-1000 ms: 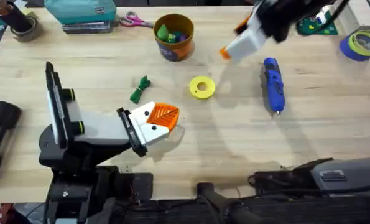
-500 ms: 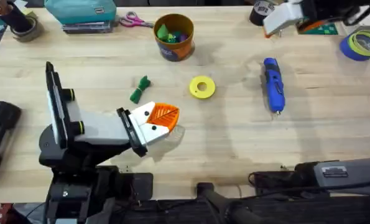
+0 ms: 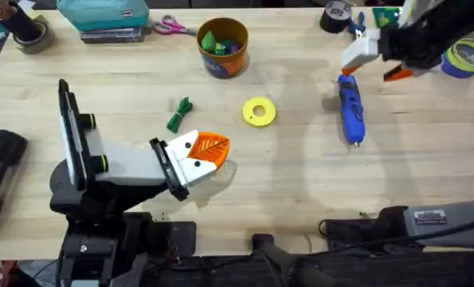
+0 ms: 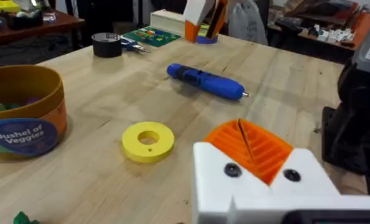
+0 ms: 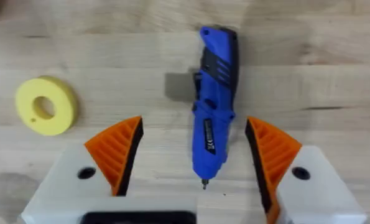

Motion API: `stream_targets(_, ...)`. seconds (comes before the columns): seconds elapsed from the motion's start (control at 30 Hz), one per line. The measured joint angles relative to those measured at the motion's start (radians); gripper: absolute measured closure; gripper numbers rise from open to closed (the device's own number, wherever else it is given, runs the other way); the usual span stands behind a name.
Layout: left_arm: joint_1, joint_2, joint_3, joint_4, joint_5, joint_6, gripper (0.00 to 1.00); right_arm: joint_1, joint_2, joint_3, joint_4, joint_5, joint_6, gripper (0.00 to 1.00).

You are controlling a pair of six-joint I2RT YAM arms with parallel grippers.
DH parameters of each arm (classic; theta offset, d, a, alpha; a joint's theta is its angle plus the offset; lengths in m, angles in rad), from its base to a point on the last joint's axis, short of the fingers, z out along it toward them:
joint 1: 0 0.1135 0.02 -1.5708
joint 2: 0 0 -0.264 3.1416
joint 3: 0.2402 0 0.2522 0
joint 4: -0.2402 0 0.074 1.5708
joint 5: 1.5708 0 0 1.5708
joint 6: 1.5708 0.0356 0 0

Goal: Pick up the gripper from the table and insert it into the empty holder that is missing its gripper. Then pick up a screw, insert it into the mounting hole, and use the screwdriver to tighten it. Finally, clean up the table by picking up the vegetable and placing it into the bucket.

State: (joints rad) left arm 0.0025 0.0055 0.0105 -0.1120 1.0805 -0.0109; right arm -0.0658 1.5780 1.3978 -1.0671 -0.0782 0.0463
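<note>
The blue screwdriver stretches long from its grip end to its thin bit [image 3: 358, 145], so my right gripper should next grab it around the middle of its body [image 3: 350, 110].
The blue screwdriver [image 3: 350, 108] lies on the table at the right, bit toward the near edge. My right gripper [image 3: 378, 64] hovers open just above its far end. In the right wrist view the screwdriver [image 5: 214, 106] lies between the spread orange pads [image 5: 116, 152], untouched. Held up at the middle left, my left gripper [image 3: 202, 153] is shut with its orange pads [image 4: 250, 146] pressed together on nothing. Just beyond it lies the dark-green vegetable [image 3: 179, 115]. The brown bucket [image 3: 223, 46] stands at the back centre and holds green and blue toys. The loose gripper, holder and screw are out of view.
A yellow disc [image 3: 258, 112] lies between the vegetable and the screwdriver. Along the far edge are scissors [image 3: 171, 26], a teal box [image 3: 105, 16], a black tape roll [image 3: 334, 16] and blue tape [image 3: 464, 57]. Bare wood spans the near middle.
My right gripper swung from over the middle of the table to the far right, then came down over the screwdriver's far end. The left arm stayed still.
</note>
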Motion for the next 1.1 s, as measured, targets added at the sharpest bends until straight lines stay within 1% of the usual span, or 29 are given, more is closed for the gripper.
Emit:
stream_targets(0.1,0.000,0.000,0.000,0.000,0.000,0.000,0.995,0.000,0.002,-0.067,0.051,0.034,0.026,0.005)
stream_targets(0.27,0.000,0.000,0.000,0.000,0.000,0.000,0.995,0.000,0.007,-0.175,0.167,0.058,0.043,0.004)
stream_targets(0.47,0.000,0.000,0.000,0.000,0.000,0.000,0.995,0.000,0.008,-0.263,0.279,0.067,0.051,0.004)
stream_targets(0.73,0.000,0.000,0.000,0.000,0.000,0.000,0.995,0.000,0.053,-0.270,0.326,0.127,0.042,0.004)
stream_targets(0.83,0.000,0.000,0.000,0.000,0.000,0.000,0.995,0.000,0.083,-0.271,0.341,0.134,0.027,0.004)
stream_targets(0.87,0.000,0.000,0.000,0.000,0.000,0.000,0.995,0.000,0.109,-0.271,0.363,0.138,-0.002,0.004)
stream_targets(1.1,0.000,0.000,0.000,0.000,0.000,0.000,0.995,0.002,0.152,-0.271,0.380,0.138,-0.033,0.004)
